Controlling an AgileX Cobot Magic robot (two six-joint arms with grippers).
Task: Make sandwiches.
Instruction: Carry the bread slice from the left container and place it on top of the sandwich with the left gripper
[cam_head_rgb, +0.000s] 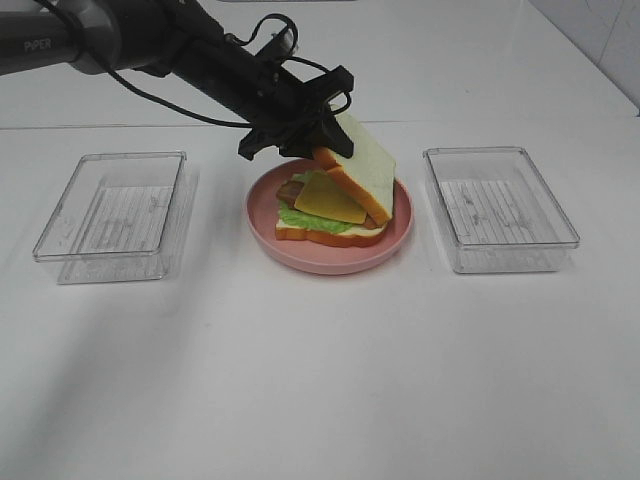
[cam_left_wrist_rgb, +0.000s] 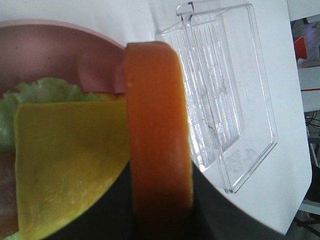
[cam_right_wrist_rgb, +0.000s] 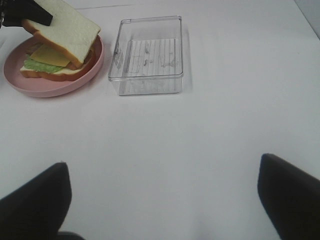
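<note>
My left gripper is ready to open now, as the bread slice's low edge rests over the meat pieces. The bread slice would lie on the stack (cam_right_wrist_rgb: 60, 55).
The sandwich stack lies on the pink plate (cam_head_rgb: 330, 258): a bottom bread slice (cam_head_rgb: 335, 238), a green lettuce leaf (cam_head_rgb: 298, 216), brown meat strips (cam_head_rgb: 290, 188) and a yellow cheese slice (cam_head_rgb: 328, 200). My left gripper (cam_head_rgb: 318, 138) is shut on the raised left edge of the top bread slice (cam_head_rgb: 362, 165) and holds it tilted over the stack, its low edge down at the stack's right side. The left wrist view shows the slice's orange crust (cam_left_wrist_rgb: 157, 135) over the cheese (cam_left_wrist_rgb: 65, 155). My right gripper (cam_right_wrist_rgb: 162, 200) is open and empty above bare table, far from the stack (cam_right_wrist_rgb: 60, 55).
One clear plastic container (cam_head_rgb: 115, 212) stands left of the plate and another (cam_head_rgb: 500, 205) right of it; the right one also shows in the wrist views (cam_left_wrist_rgb: 225, 100) (cam_right_wrist_rgb: 147, 55). White table (cam_head_rgb: 320, 380) all around.
</note>
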